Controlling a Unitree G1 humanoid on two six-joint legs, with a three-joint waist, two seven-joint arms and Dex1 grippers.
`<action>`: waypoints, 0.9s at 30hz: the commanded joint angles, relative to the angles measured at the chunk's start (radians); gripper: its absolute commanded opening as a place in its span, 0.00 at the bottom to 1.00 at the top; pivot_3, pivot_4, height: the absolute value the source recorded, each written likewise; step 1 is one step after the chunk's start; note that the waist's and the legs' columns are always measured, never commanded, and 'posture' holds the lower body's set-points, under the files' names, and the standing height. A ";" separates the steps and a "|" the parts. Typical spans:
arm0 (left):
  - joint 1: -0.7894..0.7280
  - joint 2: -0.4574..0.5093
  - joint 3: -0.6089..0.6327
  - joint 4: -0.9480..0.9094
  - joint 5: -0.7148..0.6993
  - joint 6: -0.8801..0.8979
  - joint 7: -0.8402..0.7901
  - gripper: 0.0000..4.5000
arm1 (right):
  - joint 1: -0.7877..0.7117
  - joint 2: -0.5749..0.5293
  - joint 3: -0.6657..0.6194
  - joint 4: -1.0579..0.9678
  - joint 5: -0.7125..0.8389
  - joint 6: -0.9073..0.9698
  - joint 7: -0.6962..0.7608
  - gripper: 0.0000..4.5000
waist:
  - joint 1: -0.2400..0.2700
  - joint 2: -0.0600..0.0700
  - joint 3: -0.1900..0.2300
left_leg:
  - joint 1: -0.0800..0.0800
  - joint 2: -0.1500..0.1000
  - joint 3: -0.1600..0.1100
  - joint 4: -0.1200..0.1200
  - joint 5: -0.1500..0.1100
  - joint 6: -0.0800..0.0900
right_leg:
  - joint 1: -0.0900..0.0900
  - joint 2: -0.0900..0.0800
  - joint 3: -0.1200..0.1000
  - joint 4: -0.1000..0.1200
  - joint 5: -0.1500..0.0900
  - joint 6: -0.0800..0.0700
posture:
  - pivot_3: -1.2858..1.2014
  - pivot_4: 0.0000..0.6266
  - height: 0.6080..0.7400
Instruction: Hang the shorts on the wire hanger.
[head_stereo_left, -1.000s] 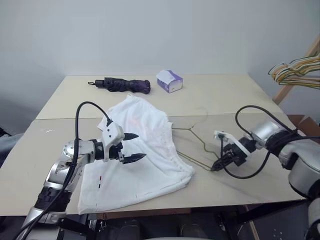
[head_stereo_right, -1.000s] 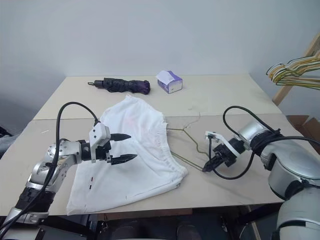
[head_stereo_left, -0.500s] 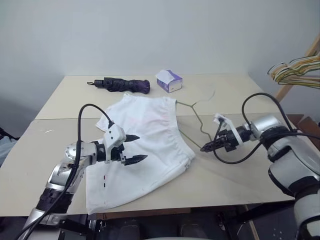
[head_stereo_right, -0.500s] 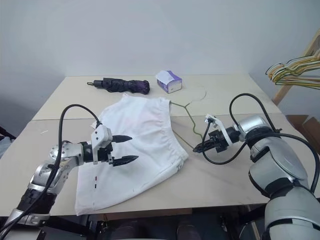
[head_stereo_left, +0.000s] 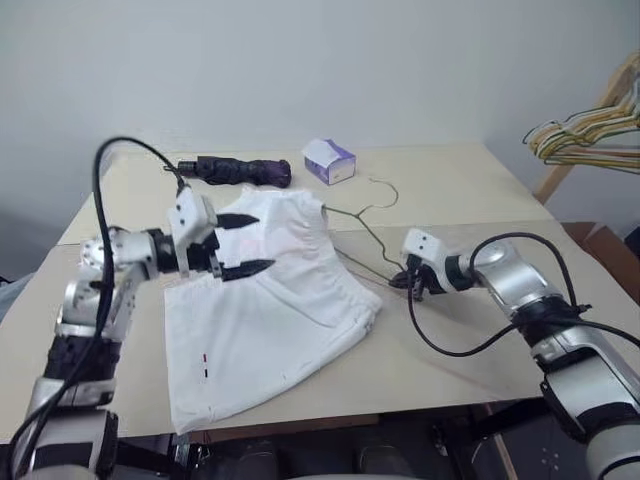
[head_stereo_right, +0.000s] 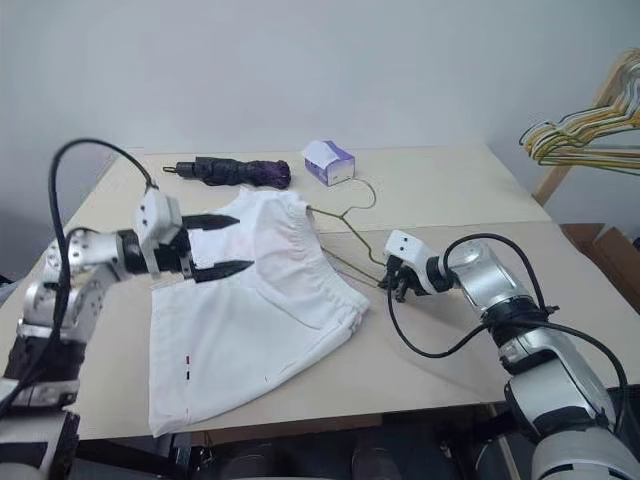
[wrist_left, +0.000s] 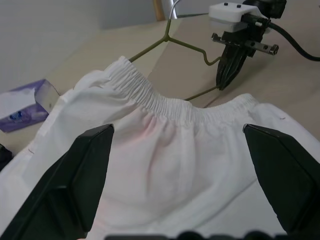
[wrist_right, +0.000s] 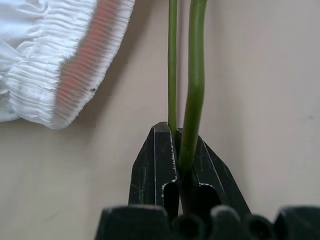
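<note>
Next, the left gripper grabs the gathered waistband end beside the hanger to hang the shorts, since its puckers stand up while the legs lie flat.
The white shorts lie spread on the table, gathered waistband toward the right arm. The thin olive wire hanger lies beside the waistband, hook pointing to the table's back, one end running under the cloth's edge. My right gripper is shut on the hanger's wire just right of the waistband, its fingers pinching the wire near the table top. My left gripper hovers open above the shorts' upper left part, with nothing between its fingers.
A folded purple umbrella and a purple-and-white tissue box lie at the back of the table. A bunch of coloured hangers hangs on a wooden rack at the far right.
My left gripper has risen above the shorts, still open. My right gripper has rolled and pushed toward the back and left with the hanger; the hanger and the waistband have shifted with it.
</note>
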 joint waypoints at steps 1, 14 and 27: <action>-0.122 0.014 0.026 0.103 0.007 -0.078 -0.036 0.99 | -0.017 -0.019 -0.058 -0.129 -0.066 0.034 -0.042 0.00 | -0.006 0.000 0.000 | 0.000 0.000 0.000 0.000 0.000 0.000 | 0.000 0.000 0.000 0.000 0.000 0.000 | 0.47 0.00 1.00; -0.750 0.010 -0.217 0.907 0.189 -0.471 -0.438 0.99 | -0.068 -0.037 -0.068 -0.418 -0.130 0.229 0.060 0.00 | -0.056 0.000 0.000 | -0.006 -0.001 -0.003 0.004 0.000 0.000 | -0.001 0.001 -0.004 -0.002 -0.001 0.002 | 0.47 0.00 1.00; -0.920 -0.076 -0.543 1.082 0.171 -0.563 -0.444 0.99 | -0.098 -0.025 -0.018 -0.519 -0.176 0.288 0.131 0.00 | -0.081 0.000 0.001 | -0.022 -0.001 -0.011 0.013 -0.001 0.001 | -0.016 0.000 -0.004 0.008 -0.002 0.004 | 0.45 0.00 1.00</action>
